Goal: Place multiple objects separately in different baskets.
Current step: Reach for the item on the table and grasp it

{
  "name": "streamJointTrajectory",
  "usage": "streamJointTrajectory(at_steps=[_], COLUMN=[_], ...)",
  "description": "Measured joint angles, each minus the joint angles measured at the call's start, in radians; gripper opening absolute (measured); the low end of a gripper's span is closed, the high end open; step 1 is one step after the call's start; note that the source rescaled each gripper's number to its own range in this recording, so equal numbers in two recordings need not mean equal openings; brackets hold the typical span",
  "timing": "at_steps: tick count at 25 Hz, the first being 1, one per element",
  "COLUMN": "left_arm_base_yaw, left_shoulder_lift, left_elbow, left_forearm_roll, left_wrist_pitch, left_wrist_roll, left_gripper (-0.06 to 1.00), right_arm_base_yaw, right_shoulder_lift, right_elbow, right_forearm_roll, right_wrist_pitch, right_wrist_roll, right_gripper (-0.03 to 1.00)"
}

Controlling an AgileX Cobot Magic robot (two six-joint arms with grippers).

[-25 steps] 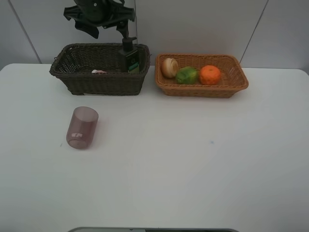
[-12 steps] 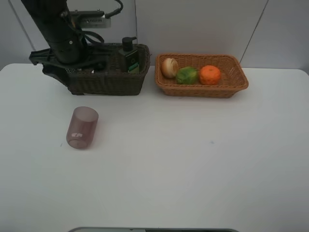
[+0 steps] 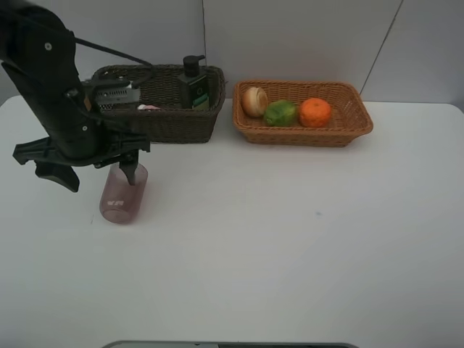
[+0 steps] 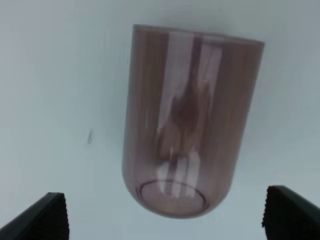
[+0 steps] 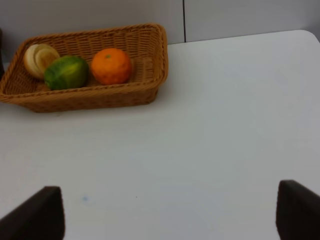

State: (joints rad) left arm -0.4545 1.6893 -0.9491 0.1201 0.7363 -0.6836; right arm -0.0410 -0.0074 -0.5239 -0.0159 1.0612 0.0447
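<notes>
The purple cup's open rim [image 4: 198, 35] should stay free on the way to a basket, so my left gripper will grab the sides of the purple cup's body next.
A translucent purple cup [image 3: 122, 197] [image 4: 190, 125] lies on its side on the white table, left of centre. My left gripper [image 3: 96, 176] [image 4: 165, 220] hangs just over it, open, one finger on each side of the cup and apart from it. The dark brown basket [image 3: 167, 125] holds a dark green pump bottle [image 3: 194, 85] and a small pink bottle [image 3: 148, 107]. In the tan basket [image 3: 304, 135] [image 5: 156, 55] lie a pale tan bread roll [image 3: 254, 101] [image 5: 40, 57], a green fruit [image 3: 280, 113] [image 5: 66, 72] and an orange [image 3: 315, 112] [image 5: 111, 65]. My right gripper [image 5: 167, 212] is open and empty over bare table.
Both baskets stand side by side along the table's back edge against a grey wall. The left arm [image 3: 51, 87] rises between the cup and the dark basket and covers that basket's left end.
The left arm has swung down and forward from above the dark basket to the cup, its jaws still wide. The cup, baskets and fruit have not moved.
</notes>
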Motion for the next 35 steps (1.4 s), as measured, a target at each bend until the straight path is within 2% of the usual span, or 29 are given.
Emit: streamJointTrajectory(at_steps=[3,10,16,20,35], left_arm_base_yaw=[0.0,0.001,0.043,0.061,0.062], left_shoulder_lift=[0.0,0.0,0.0,0.004,0.126], left_elbow=[0.047,0.051,0.051,0.052,0.054], left_forearm_roll=[-0.008,-0.035,-0.035,-0.032,-0.045], left_wrist_pitch=[-0.064,-0.151,-0.169,-0.203,-0.329], left_wrist_roll=[0.007,0.066,0.135,0.145,0.194], left_gripper=[1.0,1.0,1.0,1.0,1.0], right_arm_base_yaw=[0.0,0.0,0.0,0.0,0.0], right_shoulder_lift=[0.0,0.0,0.0,0.0,0.0], right_elbow=[0.0,0.0,0.0,0.0,0.0], right_forearm_roll=[0.0,0.0,0.0,0.0,0.0], right_wrist_pitch=[0.0,0.0,0.0,0.0,0.0], right_wrist_roll=[0.0,0.0,0.0,0.0,0.0], right_gripper=[0.9,0.9,0.9,0.9,0.9])
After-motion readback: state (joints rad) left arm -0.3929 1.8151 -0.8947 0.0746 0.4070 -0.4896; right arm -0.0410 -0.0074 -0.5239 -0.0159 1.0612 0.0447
